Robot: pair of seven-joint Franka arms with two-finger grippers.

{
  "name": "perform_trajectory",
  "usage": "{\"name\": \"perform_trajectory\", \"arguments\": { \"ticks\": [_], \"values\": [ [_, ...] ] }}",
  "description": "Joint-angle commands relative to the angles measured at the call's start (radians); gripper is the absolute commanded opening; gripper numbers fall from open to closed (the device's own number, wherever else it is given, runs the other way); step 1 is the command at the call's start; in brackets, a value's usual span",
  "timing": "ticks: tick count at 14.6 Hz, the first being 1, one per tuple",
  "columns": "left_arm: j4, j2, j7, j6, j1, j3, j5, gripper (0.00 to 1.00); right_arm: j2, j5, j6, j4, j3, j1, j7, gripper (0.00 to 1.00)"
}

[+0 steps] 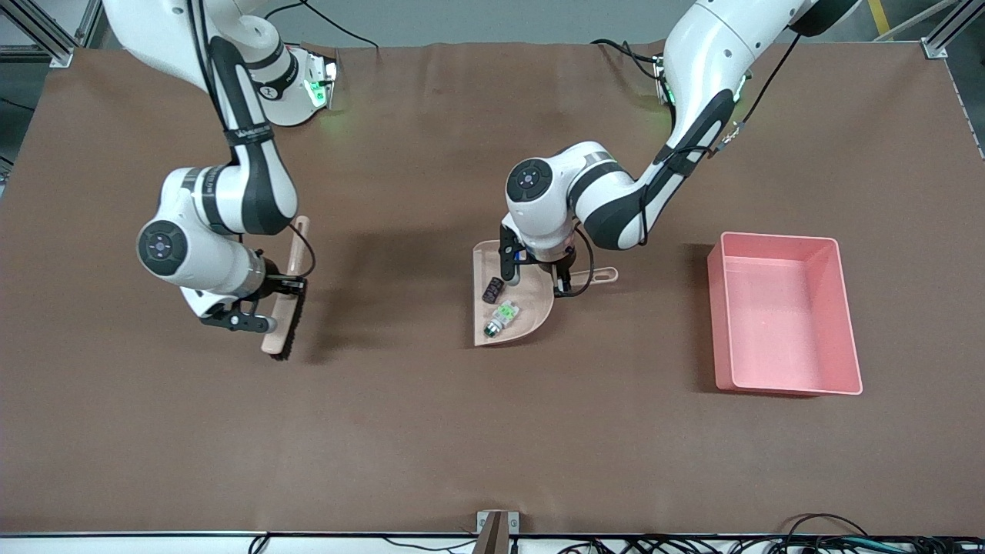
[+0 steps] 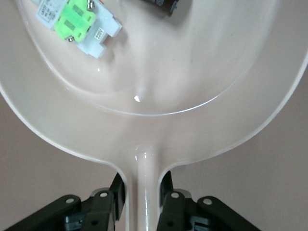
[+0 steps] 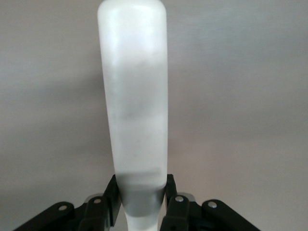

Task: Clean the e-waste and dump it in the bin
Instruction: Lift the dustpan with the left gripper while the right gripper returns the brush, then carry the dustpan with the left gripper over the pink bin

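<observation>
The black bristles of the brush (image 1: 285,304) are hanging above the brown table in the front view, so the brush would fall if I opened my right gripper now. I should lower my right gripper about 7 cm and move it about 11 cm to my right first, then let go of the brush.
The beige dustpan (image 1: 517,304) sits at the table's middle with both e-waste bits in it: the white-grey component with green marks (image 1: 501,317) and the dark brown-red block (image 1: 492,290). My left gripper (image 1: 564,278) is shut on the dustpan's handle (image 2: 143,183); the component (image 2: 77,24) shows in the pan in the left wrist view. My right gripper (image 1: 271,296) is shut on the beige black-bristled brush (image 1: 285,304), its broad head showing large in the right wrist view. The pink bin (image 1: 781,312) stands toward the left arm's end of the table, apart from the dustpan.
The brown table mat (image 1: 431,431) lies bare between the brush and the dustpan and between the dustpan and the bin. A small bracket (image 1: 496,527) sits at the table's edge nearest the front camera.
</observation>
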Motion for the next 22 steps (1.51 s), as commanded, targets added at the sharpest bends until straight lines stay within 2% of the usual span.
{"name": "perform_trajectory", "arguments": {
  "ticks": [1,3,6,11,17,22],
  "values": [
    [0.02,0.006,-0.002,0.036,0.019,-0.013,-0.016,0.0,-0.042,-0.014,0.071,-0.1,-0.028,-0.036,-0.116,0.02],
    [0.024,0.006,-0.002,0.037,0.031,-0.014,-0.036,0.0,-0.036,-0.012,0.083,-0.107,-0.025,-0.101,-0.21,0.01],
    [0.067,0.004,0.002,0.036,0.05,-0.021,-0.05,0.01,-0.004,-0.009,0.083,-0.106,-0.025,-0.138,-0.257,0.02],
    [0.122,0.003,0.097,0.034,0.155,-0.042,-0.091,0.01,0.039,0.008,0.104,-0.104,-0.021,-0.164,-0.258,0.02],
    [0.135,-0.068,0.148,0.014,0.266,-0.045,-0.153,0.01,0.079,0.075,0.127,-0.1,-0.005,-0.172,-0.287,0.04],
    [0.136,-0.131,0.157,-0.009,0.373,-0.053,-0.202,0.01,0.09,0.084,0.123,-0.091,-0.007,-0.17,-0.294,0.33]
  ]
}}
